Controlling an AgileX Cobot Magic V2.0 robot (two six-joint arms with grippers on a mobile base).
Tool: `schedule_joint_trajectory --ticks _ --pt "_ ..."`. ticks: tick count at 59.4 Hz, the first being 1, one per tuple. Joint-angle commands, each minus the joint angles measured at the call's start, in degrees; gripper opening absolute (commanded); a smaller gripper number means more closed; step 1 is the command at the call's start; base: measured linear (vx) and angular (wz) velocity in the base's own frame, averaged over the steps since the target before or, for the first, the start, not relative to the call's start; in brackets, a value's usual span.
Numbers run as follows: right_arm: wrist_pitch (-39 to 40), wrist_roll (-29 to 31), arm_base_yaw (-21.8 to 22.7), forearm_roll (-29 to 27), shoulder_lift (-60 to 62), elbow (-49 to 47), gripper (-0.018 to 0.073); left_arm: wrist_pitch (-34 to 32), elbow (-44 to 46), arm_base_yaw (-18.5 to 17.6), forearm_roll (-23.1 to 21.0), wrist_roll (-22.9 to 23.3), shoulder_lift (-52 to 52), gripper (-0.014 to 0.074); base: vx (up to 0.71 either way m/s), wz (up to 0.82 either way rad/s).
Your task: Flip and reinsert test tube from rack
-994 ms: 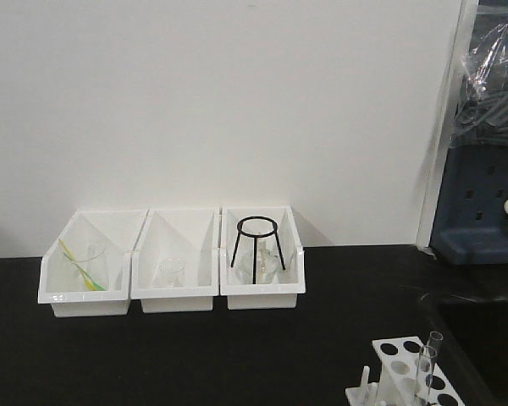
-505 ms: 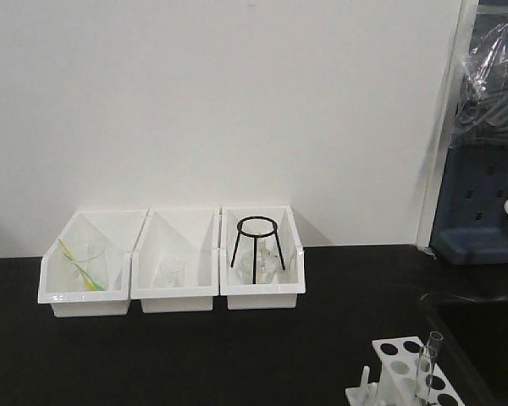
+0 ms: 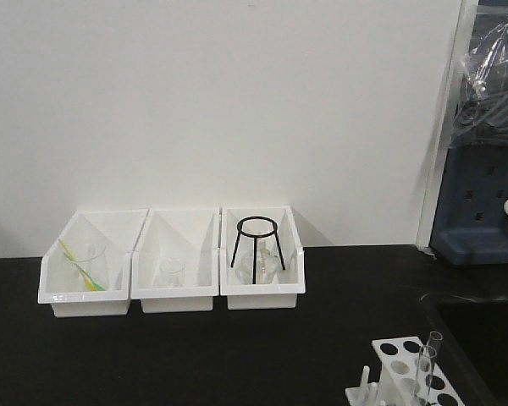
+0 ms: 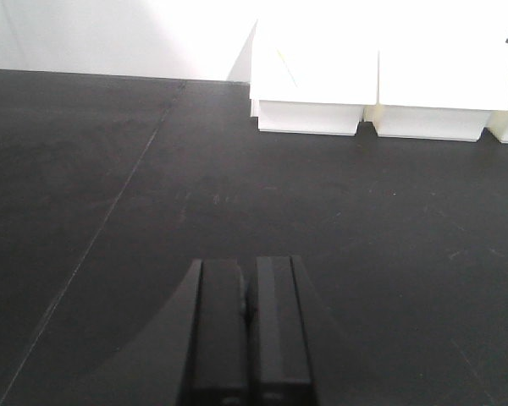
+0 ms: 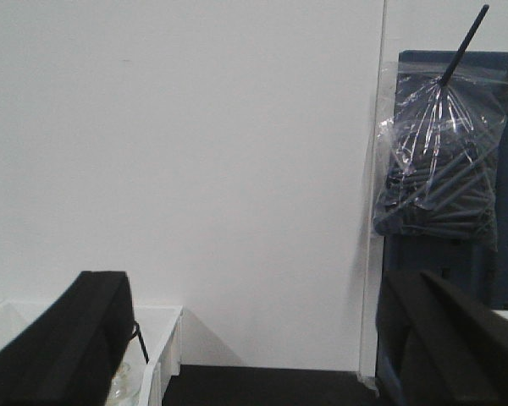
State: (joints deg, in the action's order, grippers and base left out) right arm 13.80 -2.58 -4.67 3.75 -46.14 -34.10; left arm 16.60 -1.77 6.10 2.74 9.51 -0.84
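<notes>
I should grab the test tube with my right gripper by its glass body below the test tube's open rim. Then I can flip and reinsert the test tube in the white rack.
The white rack stands at the front right corner of the black table, partly cut off by the frame's bottom edge. Two clear glass test tubes stand upright in it. Neither gripper shows in the front view. In the left wrist view my left gripper hovers low over bare table, its black fingers pressed together with nothing held. In the right wrist view my right gripper is wide open and empty, facing the white wall. The rack is out of sight in both wrist views.
Three white bins line the wall: one holds a beaker with a yellow-green stick, one a small beaker, one a black tripod stand over a flask. A blue pegboard with a plastic bag stands at the right.
</notes>
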Motion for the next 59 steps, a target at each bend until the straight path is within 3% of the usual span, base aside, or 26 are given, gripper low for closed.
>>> schedule_joint_trajectory --ticks 1,7,8,9,23,31,59 --pt "9.82 -0.62 -0.03 0.36 -2.17 5.48 0.0629 -5.04 -0.11 -0.41 -0.21 0.01 -0.16 -0.0006 0.00 0.00" --pt "21.80 -0.67 -0.03 0.33 -5.22 16.07 0.0601 -5.04 -0.11 -0.41 -0.21 0.01 -0.16 -0.0006 0.00 0.00" --pt "33.30 -1.15 -0.03 0.72 -9.50 23.20 0.0573 -5.04 -0.11 -0.41 -0.21 0.01 -0.16 -0.0006 0.00 0.00" --pt "35.57 -1.48 -0.03 1.13 -10.79 24.51 0.0568 -5.04 -0.11 -0.41 -0.21 0.01 -0.16 -0.0006 0.00 0.00" --pt "50.98 -2.98 -0.03 10.17 -26.03 28.11 0.0553 -5.04 -0.11 -0.41 -0.21 0.01 -0.16 -0.0006 0.00 0.00" --pt "62.62 -2.79 0.04 10.15 -35.00 27.37 0.0553 -5.04 -0.11 -0.41 -0.21 0.01 -0.16 -0.0006 0.00 0.00" --pt "63.09 -2.83 0.04 13.83 -48.70 14.53 0.0553 -5.04 -0.11 -0.41 -0.21 0.01 -0.16 -0.0006 0.00 0.00"
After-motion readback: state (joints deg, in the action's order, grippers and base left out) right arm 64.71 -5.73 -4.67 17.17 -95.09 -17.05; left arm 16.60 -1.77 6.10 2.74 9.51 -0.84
